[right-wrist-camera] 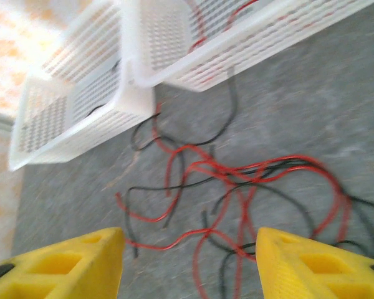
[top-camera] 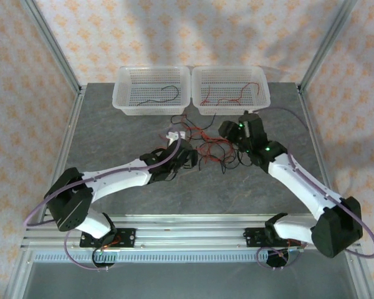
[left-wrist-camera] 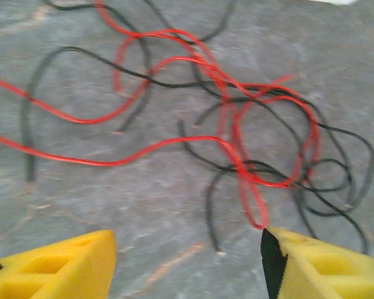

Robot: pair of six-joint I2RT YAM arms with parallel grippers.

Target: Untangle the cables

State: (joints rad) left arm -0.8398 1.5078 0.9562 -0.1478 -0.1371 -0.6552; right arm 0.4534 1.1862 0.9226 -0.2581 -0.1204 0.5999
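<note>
I will reach the red cable with my left gripper and grip the loop at the tangle's near edge [top-camera: 206, 162] [left-wrist-camera: 258, 223], and this will pull the cable free of the black cables.
A tangle of thin red and black cables [top-camera: 207, 148] lies on the grey table between my two grippers. My left gripper [top-camera: 186, 154] sits at the tangle's left edge, low over the table. In the left wrist view its yellow fingers [left-wrist-camera: 68, 265] stand apart with bare table between them, and the cables [left-wrist-camera: 206, 62] spread just ahead. A red loop ends close to the right finger. My right gripper [top-camera: 235, 132] is at the tangle's right side. It is open too [right-wrist-camera: 190, 265], with crossing red and black cables [right-wrist-camera: 209, 231] lying below and ahead of its gap.
Two white mesh baskets stand at the back. The left basket [top-camera: 151, 111] holds a black cable [top-camera: 165, 94] and the right basket [top-camera: 234, 109] holds red ones [top-camera: 227, 98]. Loose cable ends reach the baskets' front walls [right-wrist-camera: 237, 56].
</note>
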